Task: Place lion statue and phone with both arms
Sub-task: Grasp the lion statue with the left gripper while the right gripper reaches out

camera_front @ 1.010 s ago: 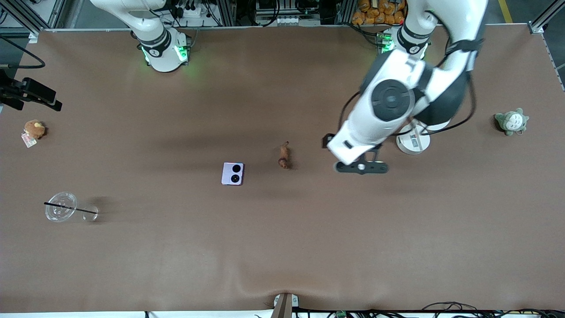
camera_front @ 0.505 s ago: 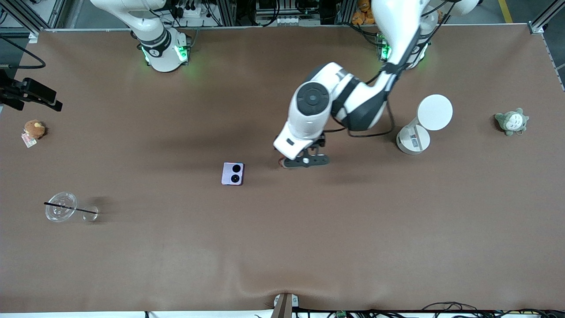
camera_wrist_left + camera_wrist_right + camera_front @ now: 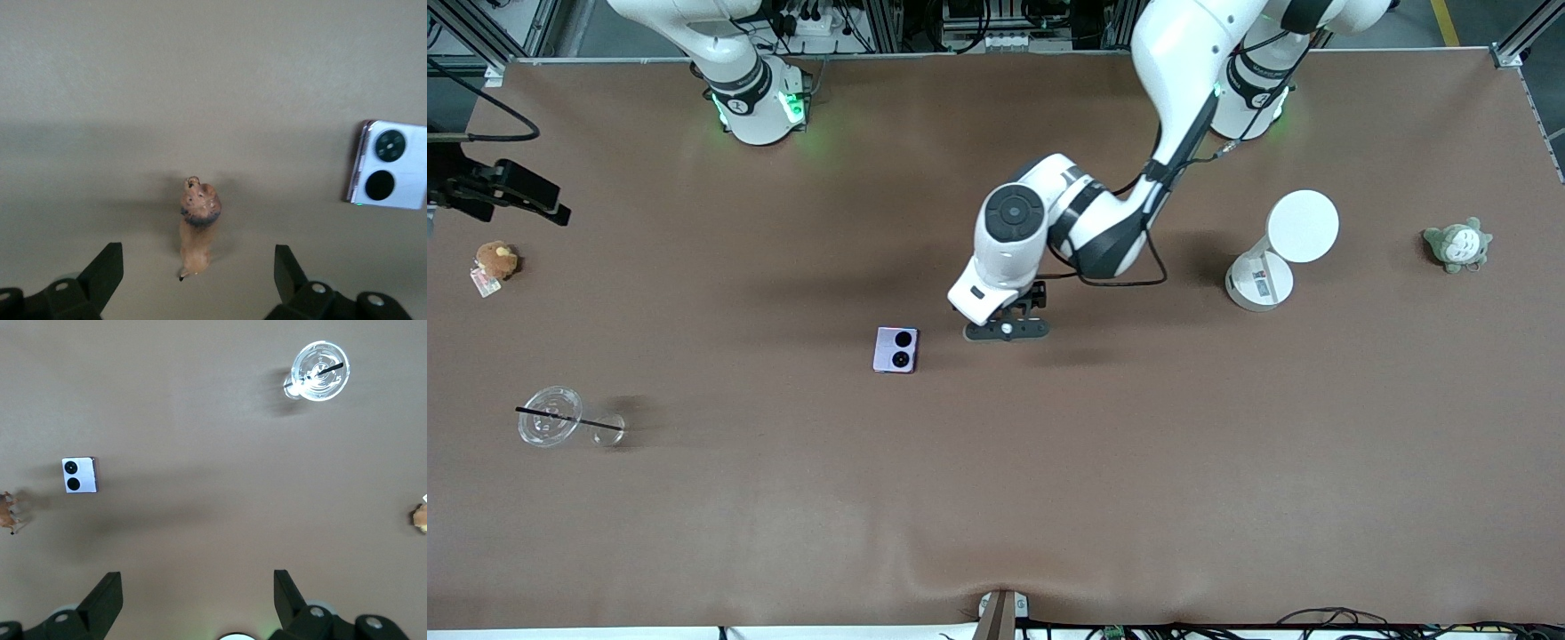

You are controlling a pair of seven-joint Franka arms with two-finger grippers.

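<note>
Next, my left gripper should grab the lion statue [image 3: 197, 227] by its body just behind the maned head [image 3: 197, 241] to place it.
The lion statue [image 3: 197, 227], a small orange-brown figurine with a darker head, lies on the brown table. My left gripper [image 3: 198, 252] is open, with one finger on each side of the statue's tail end and touching nothing. In the front view the left gripper [image 3: 1007, 329] hangs over the middle of the table and the arm hides the statue. The pale-lilac phone [image 3: 895, 349] lies flat beside it, toward the right arm's end, camera circles up. My right gripper [image 3: 197, 580] is open and empty, high over the table, looking down on the phone [image 3: 81, 475] and the lion statue [image 3: 8, 510].
A white round-topped stand [image 3: 1272, 258] and a grey-green plush [image 3: 1456, 244] are toward the left arm's end. A brown plush [image 3: 495, 260] and a clear cup with a black straw [image 3: 551, 416] are toward the right arm's end.
My left arm has swung from beside the white stand to over the lion statue, which it now covers in the front view. Both grippers stayed open.
</note>
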